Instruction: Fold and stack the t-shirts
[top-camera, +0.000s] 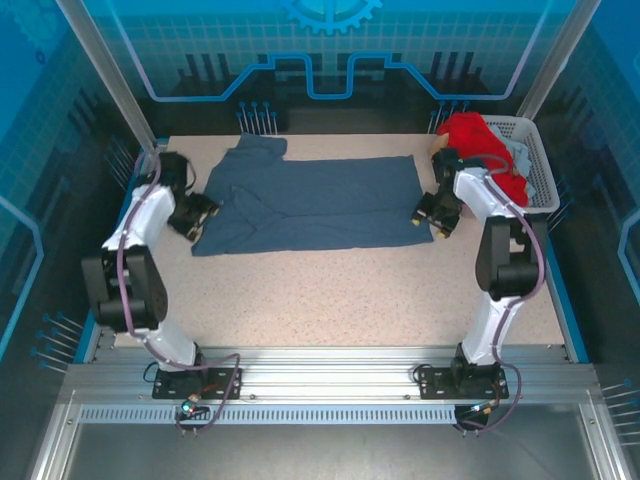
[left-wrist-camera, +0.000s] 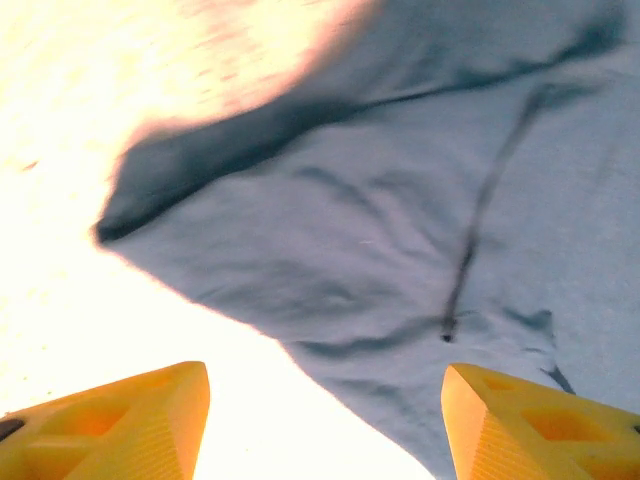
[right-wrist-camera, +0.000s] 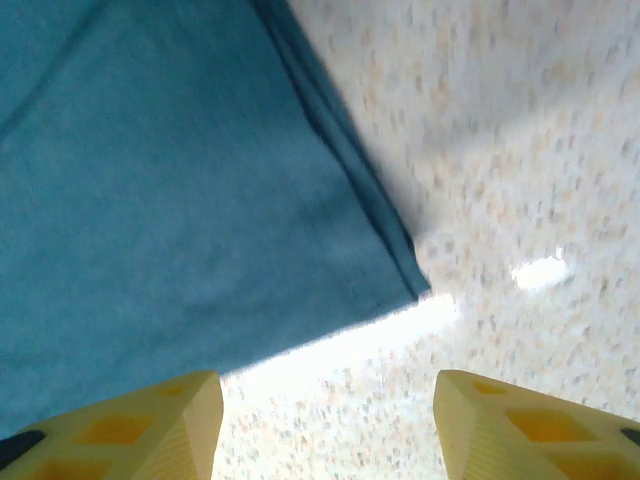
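Observation:
The right gripper grabs the slate-blue t-shirt's near corner (top-camera: 429, 240) (right-wrist-camera: 411, 290) next, opposite my left gripper's corner, to draw the t-shirt flat for folding.
The slate-blue t-shirt (top-camera: 315, 200) lies spread flat on the table, folded lengthwise, a sleeve sticking out at its far left. My left gripper (top-camera: 196, 218) is at the shirt's near-left corner, open, with the cloth edge (left-wrist-camera: 380, 250) just ahead of its yellow fingers (left-wrist-camera: 120, 425) and nothing between them. My right gripper (top-camera: 437, 214) is at the shirt's near-right corner (right-wrist-camera: 405, 285), open over bare table, holding nothing. The red t-shirt (top-camera: 480, 145) is bunched in the white basket (top-camera: 535, 150) at the far right.
The speckled table (top-camera: 350, 290) stretches bare in front of the shirt. Other pale cloth lies in the basket beside the red shirt. Metal frame posts and blue walls ring the table.

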